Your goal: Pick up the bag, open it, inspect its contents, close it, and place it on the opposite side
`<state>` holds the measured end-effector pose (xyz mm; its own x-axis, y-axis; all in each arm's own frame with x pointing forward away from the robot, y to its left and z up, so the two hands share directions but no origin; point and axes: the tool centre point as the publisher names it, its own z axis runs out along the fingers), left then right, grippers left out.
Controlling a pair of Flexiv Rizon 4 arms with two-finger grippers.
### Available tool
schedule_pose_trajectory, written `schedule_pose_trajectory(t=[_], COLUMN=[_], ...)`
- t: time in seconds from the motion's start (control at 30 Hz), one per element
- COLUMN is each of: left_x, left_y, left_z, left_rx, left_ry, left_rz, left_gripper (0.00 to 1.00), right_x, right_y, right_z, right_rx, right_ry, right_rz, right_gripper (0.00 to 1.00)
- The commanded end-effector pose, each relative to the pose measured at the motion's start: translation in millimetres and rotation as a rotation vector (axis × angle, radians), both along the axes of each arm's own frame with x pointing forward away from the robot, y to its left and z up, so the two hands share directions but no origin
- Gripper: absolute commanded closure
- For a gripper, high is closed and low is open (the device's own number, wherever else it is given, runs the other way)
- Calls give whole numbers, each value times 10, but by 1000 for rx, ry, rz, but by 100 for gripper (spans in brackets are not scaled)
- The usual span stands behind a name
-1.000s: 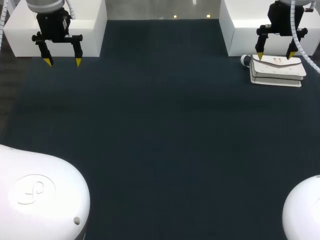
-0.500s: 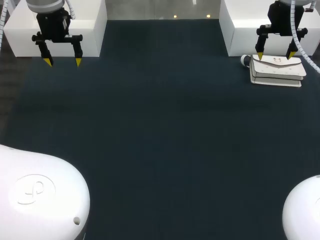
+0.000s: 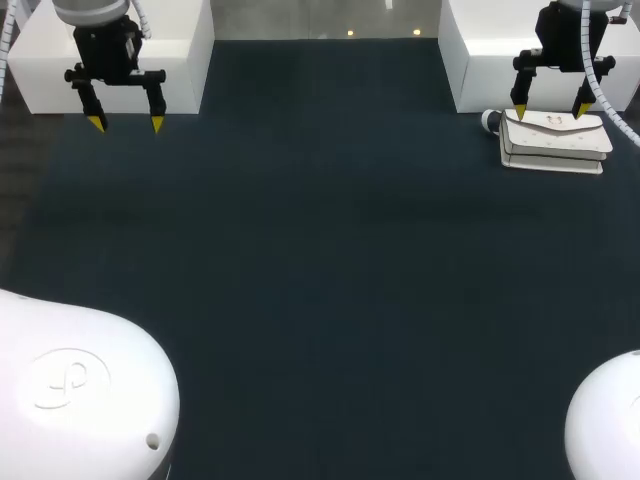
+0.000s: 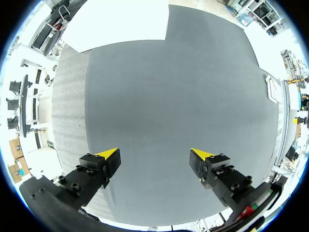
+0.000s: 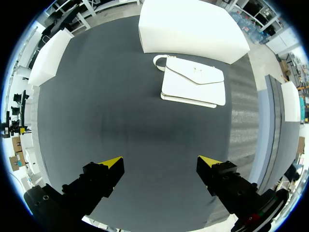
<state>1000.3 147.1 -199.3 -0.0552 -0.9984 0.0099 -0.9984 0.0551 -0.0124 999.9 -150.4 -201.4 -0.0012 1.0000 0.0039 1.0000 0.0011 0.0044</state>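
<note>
The bag's broad side [image 3: 555,138] is too wide for the fingers, so my right gripper will grab the bag by its thin edge [image 3: 552,168] next.
A white flap bag [image 3: 555,140] lies flat on the dark table at the far right, its flap closed and a small clasp on the front. My right gripper [image 3: 550,108] hangs open short of the bag, touching nothing. In the right wrist view the bag [image 5: 194,80] lies well ahead of the open gripper [image 5: 160,163], with its handle loop pointing left. My left gripper [image 3: 124,122] hangs open at the far left, nothing between its fingers. From the left wrist, that gripper [image 4: 154,154] has only bare mat under it.
Two open white boxes stand at the table's far corners, one behind my left gripper [image 3: 180,50] and one behind the bag [image 3: 480,50]. The dark mat [image 3: 320,280] spreads across the middle and front. My arms' white bases [image 3: 80,390] fill the near corners.
</note>
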Motion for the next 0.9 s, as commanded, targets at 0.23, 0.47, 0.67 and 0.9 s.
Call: schedule_pose_trajectory(t=[0.23,0.47,0.67,0.9], left_x=[-120,-192,-263,-346], left_y=[-108,-241,-447,-660], left_z=[-41,-129,-188,-276], left_rx=[-200,-341,-335,-402], left_ry=[-165,-317,-421,-504], left_rz=[-333,-642,-873,-1065], left_gripper=[0,0,0,0], right_x=[132,279,392,536], right_y=[-315,-646,-872,-1096], right_z=[-171,-306,-423,-641], right_rx=[36,64,105,144], right_ry=[16,1,-18,6], right_rz=[-69,-115,-122,-126], right_gripper=[0,0,0,0])
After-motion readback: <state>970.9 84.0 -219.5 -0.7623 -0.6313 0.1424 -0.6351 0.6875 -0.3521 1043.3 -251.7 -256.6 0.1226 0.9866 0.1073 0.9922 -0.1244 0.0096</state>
